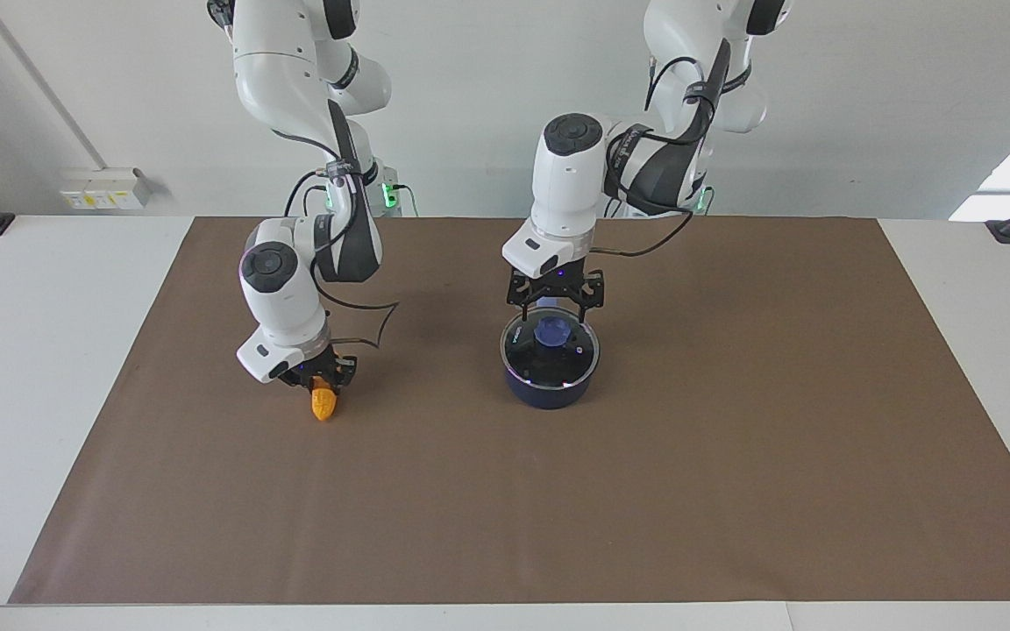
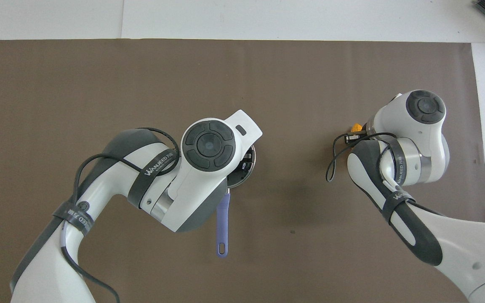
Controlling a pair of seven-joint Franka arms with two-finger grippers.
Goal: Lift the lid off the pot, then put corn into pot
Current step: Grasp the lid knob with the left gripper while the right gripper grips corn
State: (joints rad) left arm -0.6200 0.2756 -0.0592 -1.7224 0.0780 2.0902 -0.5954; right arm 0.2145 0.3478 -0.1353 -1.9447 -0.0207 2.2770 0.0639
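The glass lid is wider than the gripper's fingers can span, so my left gripper should pick it up by its narrow blue knob next.
The pot (image 1: 549, 392) stands mid-table on the brown mat, its long blue handle (image 2: 223, 223) pointing toward the robots. The glass lid (image 1: 524, 352) sits on the pot, with its blue knob (image 1: 555, 332) at the centre. My left gripper (image 1: 557, 312) is open, its fingers spread just above the knob and not touching it. In the overhead view the left wrist hides most of the lid (image 2: 247, 167). My right gripper (image 1: 324, 382) is shut on the corn (image 1: 323, 406), low at the mat toward the right arm's end; the corn's tip also shows in the overhead view (image 2: 356, 126).
The brown mat (image 1: 645, 491) covers most of the white table (image 1: 32, 350). A loose black cable (image 1: 365, 324) hangs from the right arm near the mat.
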